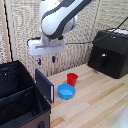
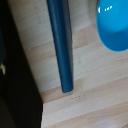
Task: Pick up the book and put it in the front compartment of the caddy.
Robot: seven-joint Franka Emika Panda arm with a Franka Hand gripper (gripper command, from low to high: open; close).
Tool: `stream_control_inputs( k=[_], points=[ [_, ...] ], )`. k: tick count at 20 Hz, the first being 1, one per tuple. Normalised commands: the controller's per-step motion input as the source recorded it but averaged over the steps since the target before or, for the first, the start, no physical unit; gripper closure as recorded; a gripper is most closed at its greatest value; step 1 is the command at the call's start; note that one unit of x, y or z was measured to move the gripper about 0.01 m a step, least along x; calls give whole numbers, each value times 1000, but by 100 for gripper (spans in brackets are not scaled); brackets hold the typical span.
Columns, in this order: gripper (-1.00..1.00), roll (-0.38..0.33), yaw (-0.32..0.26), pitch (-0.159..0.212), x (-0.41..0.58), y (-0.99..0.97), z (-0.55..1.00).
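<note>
The dark navy book needs to go into the caddy's front compartment, so my gripper will next grab the book by its top edge [image 1: 44, 78] [image 2: 57, 30].
The dark navy book [image 1: 44, 85] stands upright on the wooden table, just apart from the side wall of the black caddy [image 1: 20, 102]. In the wrist view the book [image 2: 61, 45] shows edge-on as a long blue strip beside the caddy's dark wall [image 2: 15, 65]. My gripper [image 1: 46, 61] hangs above the book, apart from it, its two blue-tipped fingers spread open and empty. The caddy's inner divider [image 1: 17, 95] splits it into two sections; the nearer section [image 1: 20, 111] is the front compartment.
A blue bowl [image 1: 66, 91] lies on the table just beside the book, also seen as the blue bowl [image 2: 114, 25] in the wrist view. A red cup [image 1: 72, 79] stands behind it. A black glossy appliance [image 1: 110, 52] sits at the exterior view's right.
</note>
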Motion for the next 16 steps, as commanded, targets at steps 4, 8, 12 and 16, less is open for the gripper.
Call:
stream_control_inputs(
  k=[4, 8, 12, 16],
  points=[
    [-100, -108, 102, 55, 285, 5, -109],
    [-100, -39, 108, 34, 307, 0, -116],
    [-100, -1, 102, 0, 316, 8, -186],
    [-100, -4, 117, 0, 287, -3, -218]
  ],
)
